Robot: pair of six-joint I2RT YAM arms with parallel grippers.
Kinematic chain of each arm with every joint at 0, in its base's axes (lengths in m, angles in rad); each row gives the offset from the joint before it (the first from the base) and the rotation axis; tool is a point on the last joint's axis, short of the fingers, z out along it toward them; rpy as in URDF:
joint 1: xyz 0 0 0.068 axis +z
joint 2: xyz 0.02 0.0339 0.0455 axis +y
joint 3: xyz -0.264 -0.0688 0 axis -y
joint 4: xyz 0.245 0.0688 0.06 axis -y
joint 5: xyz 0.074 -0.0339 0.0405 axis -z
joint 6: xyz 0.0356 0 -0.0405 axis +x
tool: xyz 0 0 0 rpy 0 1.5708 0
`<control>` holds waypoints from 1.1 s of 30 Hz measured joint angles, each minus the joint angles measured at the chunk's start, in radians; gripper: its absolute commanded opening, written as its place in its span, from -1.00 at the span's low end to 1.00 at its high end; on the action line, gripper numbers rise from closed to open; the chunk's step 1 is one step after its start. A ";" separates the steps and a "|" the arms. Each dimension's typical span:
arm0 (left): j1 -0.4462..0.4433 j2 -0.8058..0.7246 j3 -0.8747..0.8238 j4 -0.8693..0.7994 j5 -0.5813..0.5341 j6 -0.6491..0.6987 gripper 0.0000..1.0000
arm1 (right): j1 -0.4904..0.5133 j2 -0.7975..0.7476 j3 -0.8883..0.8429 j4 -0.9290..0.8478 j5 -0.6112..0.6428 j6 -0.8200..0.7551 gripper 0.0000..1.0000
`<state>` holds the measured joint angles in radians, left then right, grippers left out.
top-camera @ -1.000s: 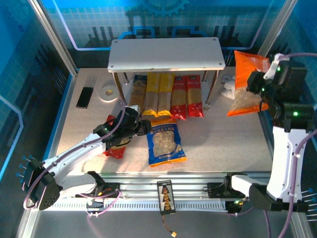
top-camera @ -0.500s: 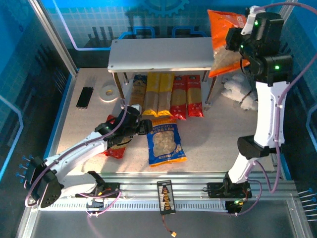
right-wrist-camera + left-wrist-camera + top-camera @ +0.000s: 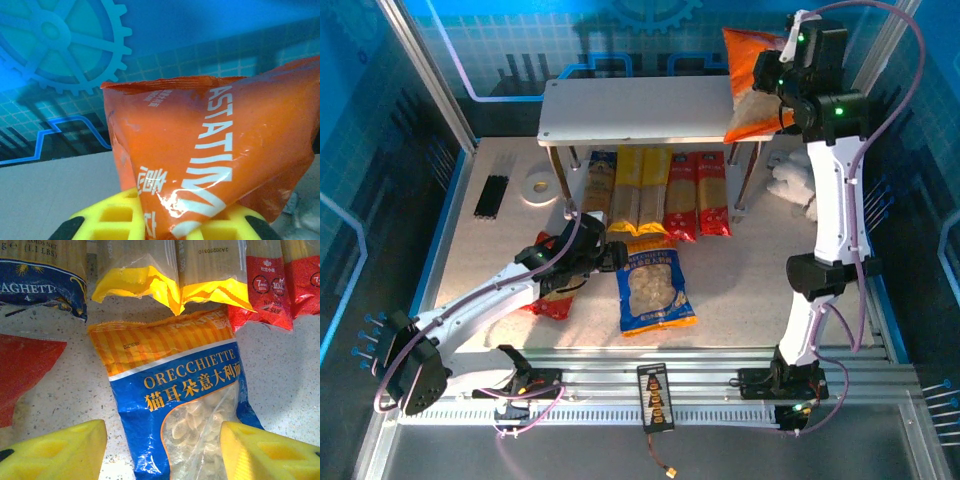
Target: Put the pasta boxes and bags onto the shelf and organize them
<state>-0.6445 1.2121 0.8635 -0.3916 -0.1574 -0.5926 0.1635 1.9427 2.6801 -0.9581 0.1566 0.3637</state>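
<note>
The orange bag hangs partly past the end of the shelf's top board, so it could tip off that end if I opened my right gripper now. I should lower the bag about 6 cm and move it about 4 cm outward first, then let go.
My right gripper is shut on the orange bag, which hangs above the right end of the shelf's top board. In the right wrist view the bag is pinched between the yellow fingers, with the board below. My left gripper is open, low over the blue bag, one finger on each side of it. Dark blue, yellow and red pasta bags lie on the lower tier. The red bag lies partly under the left arm.
A white plush toy sits right of the shelf, beside the right arm. A black stick bundle and a white tape roll lie left of the shelf. Blue walls and metal posts enclose the table.
The right arm has lifted the orange bag from the table's right side up and leftward over the shelf's right end. The left arm has barely moved.
</note>
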 measured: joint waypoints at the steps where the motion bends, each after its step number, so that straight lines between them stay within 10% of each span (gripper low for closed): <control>1: 0.000 0.002 0.000 0.000 -0.003 0.000 0.25 | 0.001 0.006 0.000 0.006 -0.002 0.002 -1.00; 33: 0.000 0.026 0.013 -0.006 -0.005 0.000 0.32 | 0.123 0.034 -0.190 0.221 0.065 0.009 -1.00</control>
<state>-0.6445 1.2385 0.8764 -0.3977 -0.1627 -0.5922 0.2867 1.9770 2.4901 -0.7368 0.2218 0.3729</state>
